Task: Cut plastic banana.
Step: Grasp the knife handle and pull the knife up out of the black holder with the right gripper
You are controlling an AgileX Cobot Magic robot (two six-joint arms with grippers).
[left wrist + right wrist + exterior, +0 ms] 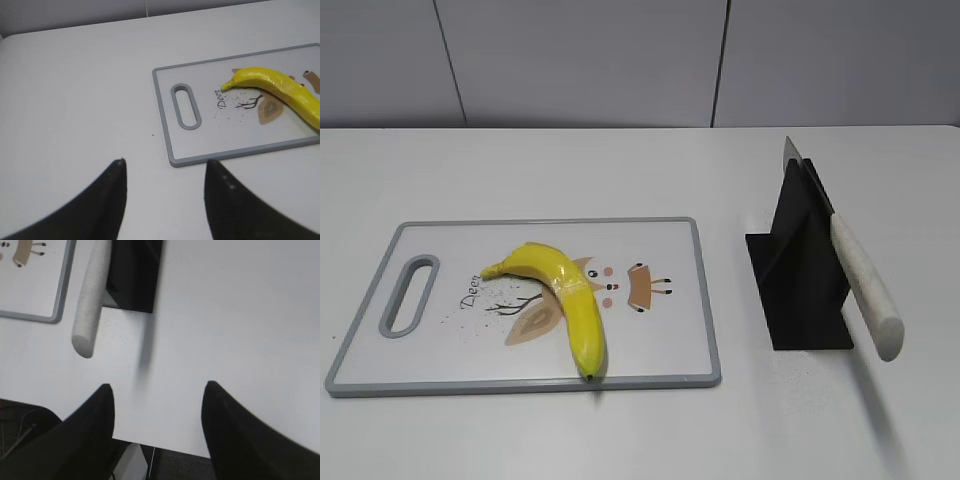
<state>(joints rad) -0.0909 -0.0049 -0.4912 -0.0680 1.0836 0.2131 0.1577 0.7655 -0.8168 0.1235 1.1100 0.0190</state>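
Note:
I should move my right gripper to the knife and grab it by its white handle to cut. The handle sticks out free, while the black stand covers most of the blade.
The plastic banana is bright yellow and curved. It lies on the white cutting board with its dark tip near the front edge; it also shows in the left wrist view. A knife with a white handle rests in a black stand; its handle shows in the right wrist view. My left gripper is open and empty over the bare table left of the board. My right gripper is open and empty near the table's front edge, short of the knife handle. Neither gripper shows in the exterior view.
The board has a grey rim and a handle slot at its left end. The table's front edge lies under my right gripper, with dark floor beyond. A grey panelled wall stands behind the table.

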